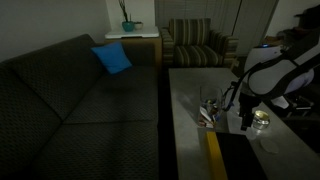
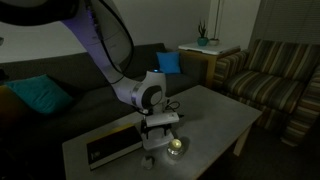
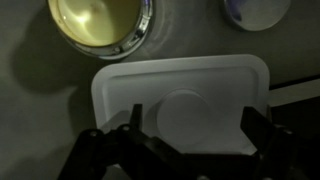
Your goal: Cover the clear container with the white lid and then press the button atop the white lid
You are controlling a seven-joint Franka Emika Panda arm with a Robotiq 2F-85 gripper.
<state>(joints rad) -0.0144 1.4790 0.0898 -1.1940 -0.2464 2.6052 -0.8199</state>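
I will next use my gripper to grab the raised round button [image 3: 186,113] in the white lid's middle, so the lid's rim and bottom side stay free to cover the clear container.
The white lid [image 3: 180,95], a flat rounded square with a round raised button [image 3: 186,113] in its middle, lies straight under my gripper [image 3: 195,130] in the wrist view. The gripper is open, one finger on either side of the button, and holds nothing. In both exterior views the gripper [image 1: 246,120] [image 2: 158,135] hangs low over the table. A small see-through thing with red and dark showing, seemingly the clear container [image 1: 206,113], stands just beside the gripper. The wrist view does not show the container, and I cannot tell what lies under the lid.
A small round yellowish shiny object [image 3: 100,22] [image 2: 177,147] sits close beside the lid. A dark book with a yellow edge [image 2: 110,148] lies on the grey table [image 2: 215,115]. A dark sofa with a blue cushion [image 1: 112,58] and a striped armchair [image 1: 195,42] stand around it.
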